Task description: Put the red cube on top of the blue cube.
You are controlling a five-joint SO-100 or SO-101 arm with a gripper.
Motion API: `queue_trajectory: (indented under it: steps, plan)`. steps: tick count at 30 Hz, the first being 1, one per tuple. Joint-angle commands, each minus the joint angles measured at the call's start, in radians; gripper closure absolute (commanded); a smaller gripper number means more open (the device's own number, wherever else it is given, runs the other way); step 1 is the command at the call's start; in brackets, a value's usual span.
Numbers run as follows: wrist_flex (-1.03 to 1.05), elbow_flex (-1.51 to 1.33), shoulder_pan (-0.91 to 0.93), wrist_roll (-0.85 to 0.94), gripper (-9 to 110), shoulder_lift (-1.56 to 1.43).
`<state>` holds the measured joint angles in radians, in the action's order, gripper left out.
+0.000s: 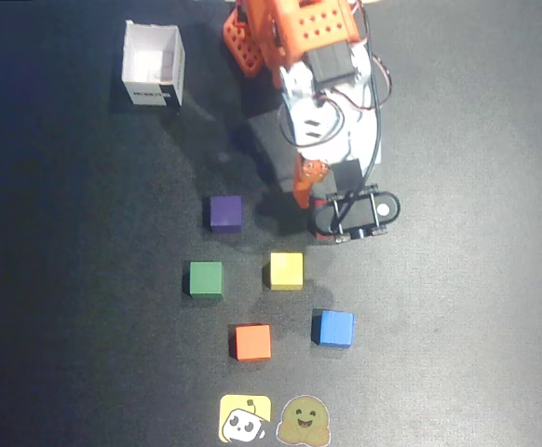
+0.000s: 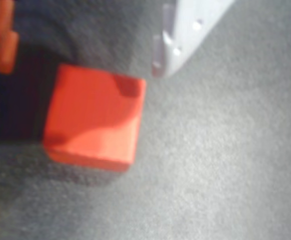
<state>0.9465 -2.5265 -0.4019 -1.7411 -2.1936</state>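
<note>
The robot's gripper next needs to grab the red cube by its opposite sides, so that it can stack the red cube on top of the blue cube [image 1: 332, 328].
The red cube [image 2: 93, 117] fills the left middle of the wrist view, resting on the dark mat just ahead of the fingertips. My gripper [image 2: 80, 69] is open around that spot, with the orange finger [image 2: 0, 37] at the far left and the white finger [image 2: 183, 30] at the upper right, neither touching the cube. In the overhead view the gripper [image 1: 302, 197] sits under the arm and the red cube is hidden beneath it. The blue cube [image 1: 332, 328] stands alone lower on the mat, well below the gripper.
On the mat lie a purple cube [image 1: 225, 212], a green cube [image 1: 206, 277], a yellow cube [image 1: 286, 270] and an orange cube [image 1: 252, 342]. A white open box [image 1: 153, 65] stands at the upper left. Two stickers [image 1: 273, 419] sit at the bottom edge.
</note>
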Motion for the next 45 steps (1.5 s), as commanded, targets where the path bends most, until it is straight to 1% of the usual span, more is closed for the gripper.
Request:
queue_trajectory:
  steps: [1, 13, 28, 30, 33, 37, 41, 45]
  plan:
    - [-0.041, 0.057, -0.008, -0.009, 80, 0.029]
    - [-0.166, 0.051, -0.009, -0.018, 80, 0.169]
    - [-0.267, 0.040, -0.008, -0.037, 82, 0.279]
    - [-0.270, 0.040, -0.006, -0.037, 84, 0.285]
    - [-0.270, 0.038, 0.000, -0.037, 91, 0.290]
    - [-0.272, 0.031, 0.003, -0.051, 97, 0.290]
    - [-0.268, 0.032, 0.003, -0.055, 98, 0.287]
    - [-0.198, 0.069, 0.012, -0.055, 98, 0.262]
